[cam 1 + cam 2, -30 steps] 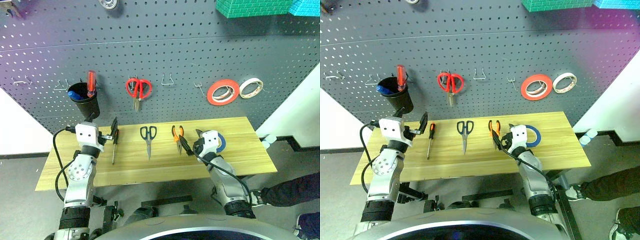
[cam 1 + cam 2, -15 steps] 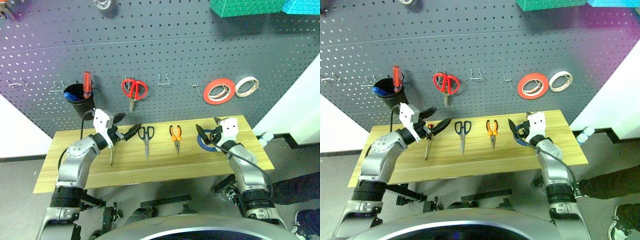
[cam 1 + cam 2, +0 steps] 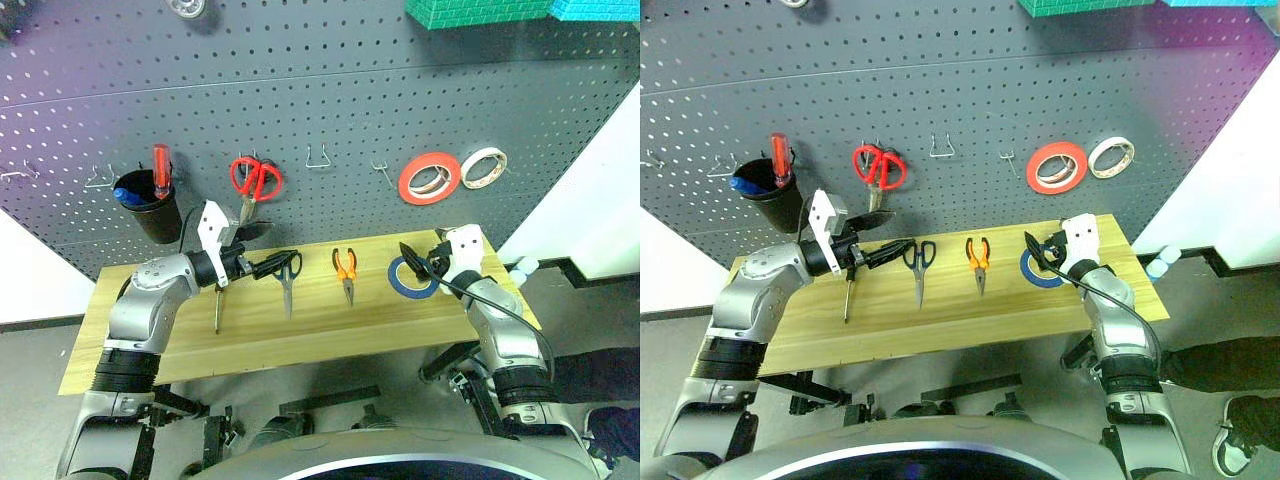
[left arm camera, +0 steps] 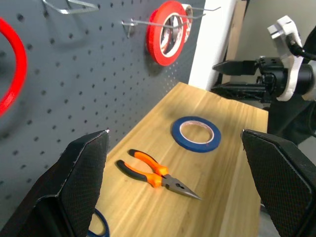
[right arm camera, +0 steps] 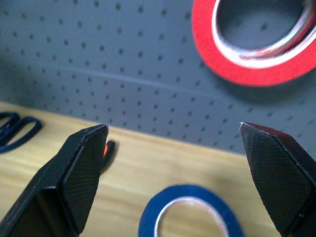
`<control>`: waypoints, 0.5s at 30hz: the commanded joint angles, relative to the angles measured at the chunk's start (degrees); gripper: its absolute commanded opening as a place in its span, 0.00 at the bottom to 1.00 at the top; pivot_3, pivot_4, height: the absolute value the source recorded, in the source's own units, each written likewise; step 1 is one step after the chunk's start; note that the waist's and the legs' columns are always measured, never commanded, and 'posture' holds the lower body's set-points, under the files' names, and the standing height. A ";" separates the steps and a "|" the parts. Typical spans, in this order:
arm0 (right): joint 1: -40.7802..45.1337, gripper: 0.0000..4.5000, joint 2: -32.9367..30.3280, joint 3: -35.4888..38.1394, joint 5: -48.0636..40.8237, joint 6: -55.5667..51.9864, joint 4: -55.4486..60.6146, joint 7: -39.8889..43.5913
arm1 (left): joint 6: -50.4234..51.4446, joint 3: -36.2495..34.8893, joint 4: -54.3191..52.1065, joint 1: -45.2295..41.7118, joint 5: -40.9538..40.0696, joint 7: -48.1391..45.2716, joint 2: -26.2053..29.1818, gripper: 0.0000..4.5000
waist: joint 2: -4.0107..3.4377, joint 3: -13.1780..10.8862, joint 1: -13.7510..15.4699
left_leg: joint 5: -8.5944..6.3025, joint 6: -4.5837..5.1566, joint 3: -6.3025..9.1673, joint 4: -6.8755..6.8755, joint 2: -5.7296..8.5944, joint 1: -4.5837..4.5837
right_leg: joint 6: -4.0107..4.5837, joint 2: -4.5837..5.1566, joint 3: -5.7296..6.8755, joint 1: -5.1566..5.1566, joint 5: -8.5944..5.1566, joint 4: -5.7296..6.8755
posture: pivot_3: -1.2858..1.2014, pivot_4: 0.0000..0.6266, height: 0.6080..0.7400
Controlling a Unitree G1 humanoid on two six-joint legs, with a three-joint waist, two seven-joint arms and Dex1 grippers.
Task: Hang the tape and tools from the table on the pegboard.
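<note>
The blue tape roll is too wide across, so I should next use my right gripper to grab it by its near rim (image 3: pixel 414 294) beside the open hole (image 3: pixel 412 276).
On the table (image 3: pixel 300 335) lie the thin red-and-black screwdriver (image 3: pixel 217 305), the dark-handled scissors (image 3: pixel 286 282), the orange-and-black pliers (image 3: pixel 346 273) and the blue tape (image 3: pixel 410 278). My left gripper (image 3: pixel 272 248) is open and empty. It points to the right, just above the scissors' handles. My right gripper (image 3: pixel 412 260) is open and empty over the tape's right side. In the left wrist view the pliers (image 4: pixel 158 177) and tape (image 4: pixel 196 133) lie ahead between the fingers (image 4: pixel 74 187). The pegboard (image 3: pixel 350 100) rises behind the table.
On the pegboard hang red-handled scissors (image 3: pixel 255 180), a red-orange tape roll (image 3: pixel 430 178), a cream-white roll (image 3: pixel 483 168) and a black cup (image 3: pixel 150 208) holding a red screwdriver (image 3: pixel 160 168). Bare wire hooks (image 3: pixel 318 158) sit between the red scissors and the rolls.
My left gripper swung from over the screwdriver to the right and now points sideways at the scissors. My right gripper moved right, from near the pliers to the tape's right side.
</note>
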State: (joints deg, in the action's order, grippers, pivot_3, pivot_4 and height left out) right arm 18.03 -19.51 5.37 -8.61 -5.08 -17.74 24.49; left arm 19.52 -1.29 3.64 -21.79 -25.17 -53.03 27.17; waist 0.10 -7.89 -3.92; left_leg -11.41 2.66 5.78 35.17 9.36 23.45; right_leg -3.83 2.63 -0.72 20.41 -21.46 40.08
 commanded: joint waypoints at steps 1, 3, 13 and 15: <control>-0.42 1.00 -0.87 -0.08 0.69 -1.24 4.07 -0.56 | -0.22 -0.79 -3.12 0.35 -0.21 0.99 0.04 0.99 | 0.04 -0.76 -0.02 | 0.00 0.01 0.00 0.00 0.00 0.00 | 0.00 0.00 0.00 0.01 0.00 0.00 | 0.47 0.32 1.00; -0.94 1.00 -0.89 0.18 0.13 -3.29 5.05 -0.32 | 0.65 -0.92 -4.16 1.04 -0.74 1.46 0.03 0.99 | 0.08 -1.68 -0.02 | -0.02 0.07 0.00 -0.01 0.00 0.01 | 0.00 0.00 -0.01 0.02 0.00 -0.02 | 0.48 0.37 1.00; -0.35 1.00 -2.52 -2.42 2.03 -9.06 4.23 1.14 | 4.75 -1.08 -9.49 4.04 -2.03 3.80 0.00 0.99 | 0.42 -6.48 -0.05 | -0.04 0.21 -0.01 -0.01 -0.04 0.15 | 0.00 0.01 -0.01 0.10 0.00 -0.02 | 0.49 0.51 1.00; 0.23 1.00 -2.59 -2.68 2.08 -9.05 3.56 1.61 | 5.44 -1.05 -10.56 4.58 -2.10 4.14 0.11 0.99 | 0.53 -7.39 -0.09 | -0.03 0.21 -0.02 -0.01 -0.05 0.15 | 0.00 0.01 0.00 0.10 0.00 -0.02 | 0.49 0.53 1.00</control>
State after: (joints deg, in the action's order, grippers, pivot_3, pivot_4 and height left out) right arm 17.26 -21.46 2.68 -6.84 -14.34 -14.91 25.74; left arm 24.64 -1.33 -3.99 -17.77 -26.13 -49.30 26.95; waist 0.63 -15.28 -4.01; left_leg -11.44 2.87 5.76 35.16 9.31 23.60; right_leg -3.83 2.63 -0.72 20.51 -21.45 40.06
